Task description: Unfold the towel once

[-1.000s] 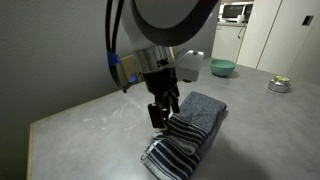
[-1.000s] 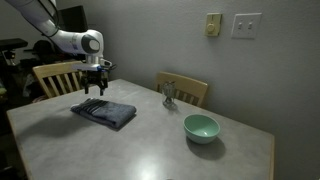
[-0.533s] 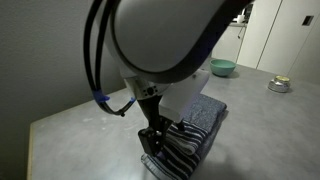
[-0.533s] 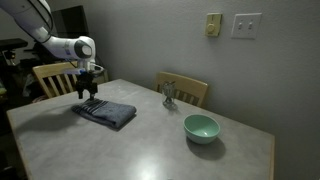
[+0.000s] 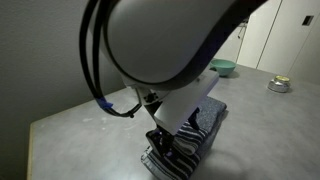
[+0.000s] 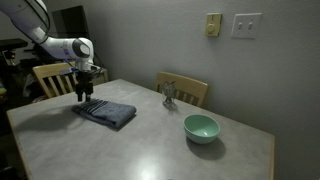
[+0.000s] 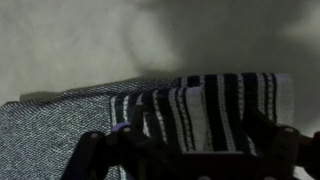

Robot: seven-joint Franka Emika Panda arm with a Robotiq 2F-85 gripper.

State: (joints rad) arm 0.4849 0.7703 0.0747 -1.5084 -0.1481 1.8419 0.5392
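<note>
Only the upper layer of the dark grey towel (image 6: 106, 113) will be pinched next by my gripper at its white-striped end; the layer beneath stays free for unfolding once.
The dark grey towel (image 6: 106, 113) lies folded on the table, its white-striped end nearest the camera in an exterior view (image 5: 185, 150). My gripper (image 6: 83, 93) hangs low over that striped end, at the towel's edge (image 5: 160, 141). In the wrist view the striped band (image 7: 205, 108) fills the space between my two spread fingers (image 7: 138, 125), and the gripper (image 7: 195, 132) is open with nothing held. The arm hides part of the towel in an exterior view.
A green bowl (image 6: 201, 127) stands on the table away from the towel and also shows further back (image 5: 222, 68). A small glass object (image 6: 170, 95) stands near the far edge. Wooden chairs (image 6: 52, 76) stand behind the table. A metal container (image 5: 219, 67) sits far back.
My gripper has shifted a little above the towel's striped end and come down close to it. The towel has not moved.
</note>
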